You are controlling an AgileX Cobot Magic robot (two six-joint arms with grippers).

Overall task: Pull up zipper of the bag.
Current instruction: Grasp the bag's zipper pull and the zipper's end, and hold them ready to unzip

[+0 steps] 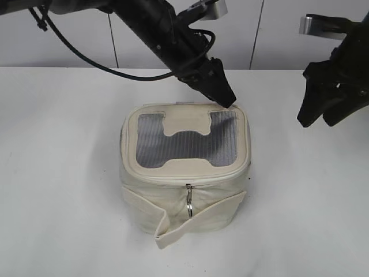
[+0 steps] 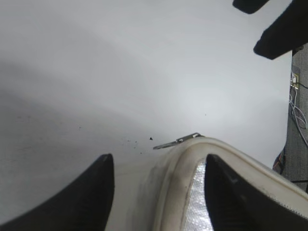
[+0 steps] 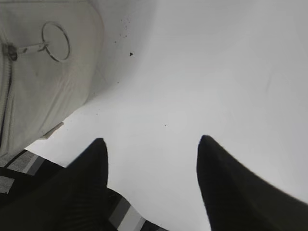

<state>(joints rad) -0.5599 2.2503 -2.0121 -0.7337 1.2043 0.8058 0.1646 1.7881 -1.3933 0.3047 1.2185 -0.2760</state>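
Observation:
Next, my left gripper grabs its top rim's corner (image 1: 232,109) to hold the bag steady for pulling up the bag's zipper (image 1: 189,187).
The cream bag (image 1: 173,190) stands mid-table with its grey mesh panel (image 1: 153,144) on top and a loose strap (image 1: 199,222) across the front. The zipper track (image 1: 190,180) runs round the top rim. A silver pull with a ring (image 1: 189,202) hangs at the front. My left gripper (image 1: 223,95) is at the bag's back right corner. In the left wrist view it (image 2: 158,159) is open, astride the rim (image 2: 175,180), near a second metal pull (image 2: 177,140). My right gripper (image 1: 320,115) hangs open and empty to the bag's right. Its view (image 3: 151,139) shows the bag's side (image 3: 33,91) and a ring pull (image 3: 55,42).
The white table (image 1: 63,173) spreads all round the bag. A grey panelled wall (image 1: 277,34) stands behind. A black cable (image 1: 86,57) trails from the left arm. The table's edge, with wires beyond it (image 2: 298,110), shows in the left wrist view.

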